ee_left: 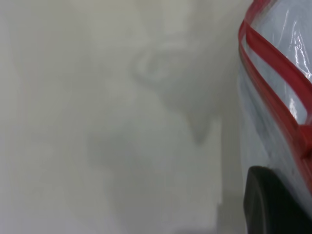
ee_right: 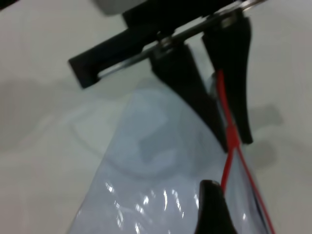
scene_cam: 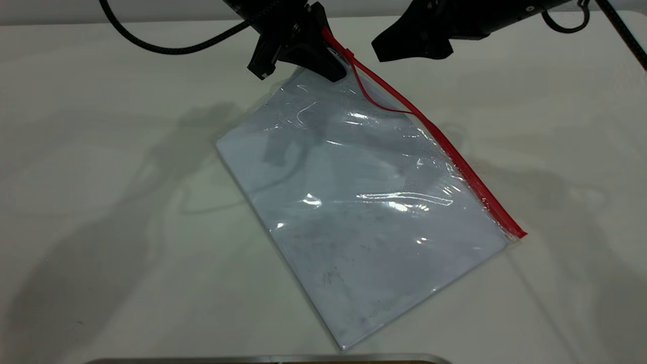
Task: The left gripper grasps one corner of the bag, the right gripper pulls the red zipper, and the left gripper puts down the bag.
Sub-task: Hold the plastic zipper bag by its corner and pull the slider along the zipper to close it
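My right gripper grabs the red zipper by its slider (scene_cam: 349, 55) next, to pull the zipper shut along the bag's edge (scene_cam: 456, 156).
The bag (scene_cam: 364, 202) is a clear pouch with white sheets inside. It lies slanted on the table, its far end lifted. The red zipper (scene_cam: 455, 156) runs along its right edge, and near the top the two red strands stand apart. My left gripper (scene_cam: 331, 65) is shut on the corner of the bag at the zipper's upper end. The right wrist view shows the left gripper's jaws (ee_right: 231, 131) pinching the red zipper (ee_right: 226, 165). My right gripper (scene_cam: 389, 48) hovers just right of the zipper's top, apart from it. The bag and zipper (ee_left: 273, 63) also show in the left wrist view.
The white table (scene_cam: 101, 151) spreads on all sides of the bag. A thick black cable (scene_cam: 151, 45) loops at the back left. A grey metal edge (scene_cam: 268, 359) lies along the front, just below the bag's near corner.
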### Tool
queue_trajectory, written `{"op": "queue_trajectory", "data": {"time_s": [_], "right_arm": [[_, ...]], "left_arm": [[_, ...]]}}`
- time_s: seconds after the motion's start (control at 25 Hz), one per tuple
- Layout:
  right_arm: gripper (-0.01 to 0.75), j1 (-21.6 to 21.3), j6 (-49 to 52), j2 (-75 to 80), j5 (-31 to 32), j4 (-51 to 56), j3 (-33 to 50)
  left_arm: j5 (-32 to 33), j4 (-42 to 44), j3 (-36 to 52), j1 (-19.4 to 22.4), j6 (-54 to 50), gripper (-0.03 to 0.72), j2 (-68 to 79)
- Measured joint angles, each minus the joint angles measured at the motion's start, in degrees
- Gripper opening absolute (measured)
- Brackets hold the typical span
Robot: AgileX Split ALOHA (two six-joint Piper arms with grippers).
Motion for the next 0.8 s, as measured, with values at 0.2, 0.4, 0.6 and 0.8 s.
{"op": "queue_trajectory", "data": {"time_s": [0.2,0.4,0.6,0.8], "right_arm": [[0.536,0.0,0.0,0.2,0.2,1.1,-0.7],[0.536,0.0,0.0,0.8,0.6,1.3,-0.8],[0.535,0.0,0.0,1.4,0.7,1.3,-0.9],[0.519,0.0,0.0,1.4,1.1,1.5,-1.0]], "left_arm": [[0.5,-3.3,0.0,0.0,0.0,0.054,2.0],[1.9,-7.9,0.0,0.0,0.0,0.054,2.6],[2.5,-10.2,0.0,0.0,0.0,0.054,2.6],[3.4,-11.6,0.0,-0.2,0.0,0.054,2.6]]}}
